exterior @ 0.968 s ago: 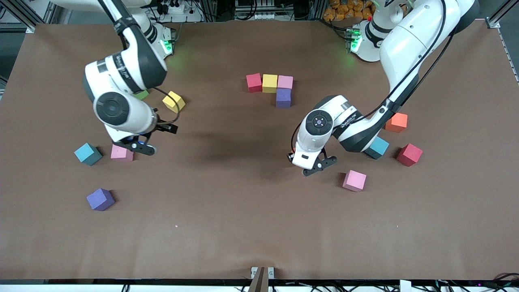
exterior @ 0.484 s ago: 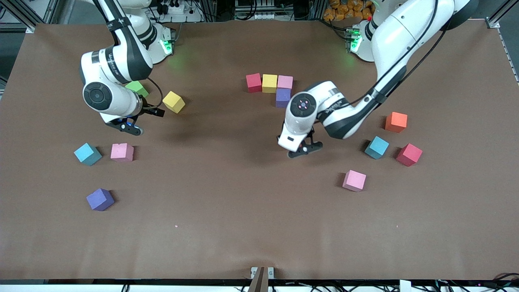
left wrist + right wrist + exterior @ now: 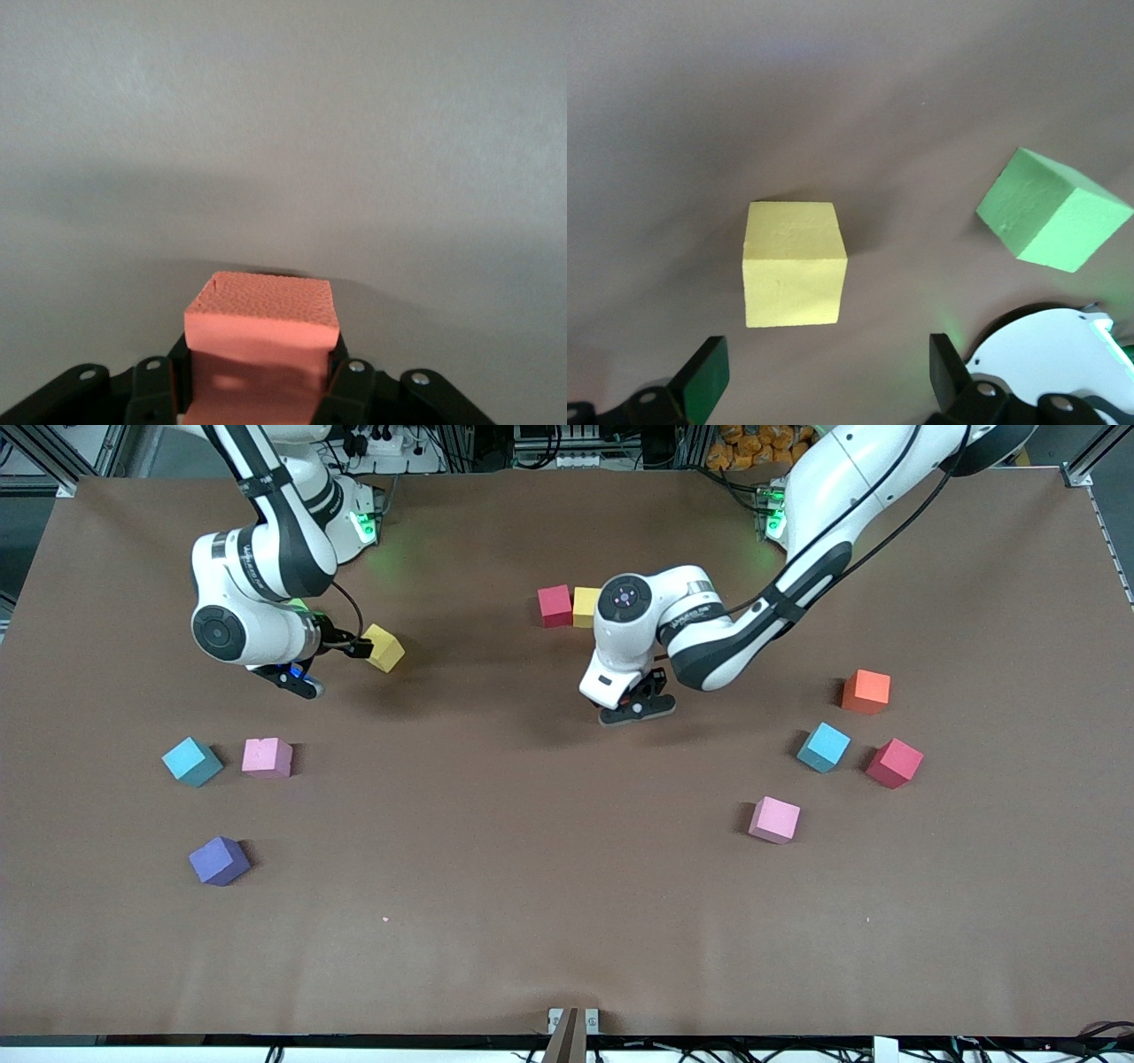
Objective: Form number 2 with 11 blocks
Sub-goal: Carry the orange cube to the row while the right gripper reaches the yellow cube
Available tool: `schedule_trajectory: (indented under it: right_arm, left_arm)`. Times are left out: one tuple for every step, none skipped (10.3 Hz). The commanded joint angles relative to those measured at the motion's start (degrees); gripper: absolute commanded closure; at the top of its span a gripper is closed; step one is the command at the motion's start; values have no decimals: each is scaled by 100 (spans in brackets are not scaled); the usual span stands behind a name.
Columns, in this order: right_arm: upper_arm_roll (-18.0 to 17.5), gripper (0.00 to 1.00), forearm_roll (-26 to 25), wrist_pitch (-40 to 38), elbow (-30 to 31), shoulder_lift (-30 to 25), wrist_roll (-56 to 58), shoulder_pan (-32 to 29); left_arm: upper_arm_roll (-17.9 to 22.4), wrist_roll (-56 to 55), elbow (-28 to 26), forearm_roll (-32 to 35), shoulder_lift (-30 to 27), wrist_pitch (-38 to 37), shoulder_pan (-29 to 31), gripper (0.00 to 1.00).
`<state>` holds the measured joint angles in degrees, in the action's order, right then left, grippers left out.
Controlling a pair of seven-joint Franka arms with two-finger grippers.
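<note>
The robot's right gripper needs to grab the yellow block by its two opposite sides next, so that it can add the block to the number 2 beside the orange block (image 3: 555, 605).
My left gripper (image 3: 633, 707) is shut on a salmon-orange block (image 3: 262, 310), held low over the table beside the row of blocks. In the left wrist view the gripper (image 3: 261, 365) clamps the block's two sides. Of the row, the red block (image 3: 555, 605) and yellow block (image 3: 585, 607) show; the rest is hidden by the left hand. My right gripper (image 3: 301, 682) is open beside a loose yellow block (image 3: 383, 647). In the right wrist view that yellow block (image 3: 795, 264) lies just ahead of the open gripper (image 3: 826, 372), apart from it.
A green cube (image 3: 1052, 209) lies near the yellow block. Light blue (image 3: 191, 762), pink (image 3: 267, 757) and purple (image 3: 219, 860) blocks lie toward the right arm's end. Orange (image 3: 866, 692), light blue (image 3: 823, 747), red (image 3: 894, 763) and pink (image 3: 774, 819) blocks lie toward the left arm's end.
My left gripper has carried its block away from the front camera, up to the row. My right gripper has left the pink block and moved to the loose yellow block.
</note>
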<state>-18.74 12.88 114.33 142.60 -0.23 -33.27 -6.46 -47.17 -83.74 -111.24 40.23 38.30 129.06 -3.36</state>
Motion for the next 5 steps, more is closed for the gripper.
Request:
schedule_trajectory:
  right_arm:
    - [2,0,373,631,451,-180,-30,101]
    - [-6,0,382,774,522,-153,-31,110]
    - [-7,0,382,801,532,-75,-31,119]
    - [-7,0,382,915,541,13,-31,171]
    - [-7,0,391,1029,558,118,-31,215]
  left_arm:
    - [-29,-274,-459,284,-262,312,46,100]
    - [-64,-283,-625,284,-340,460,72,100]
    - [-64,-283,-809,284,-472,601,81,100]
    - [-64,-292,-942,284,-560,742,81,100]
    - [-73,-292,-969,284,-561,769,72,100]
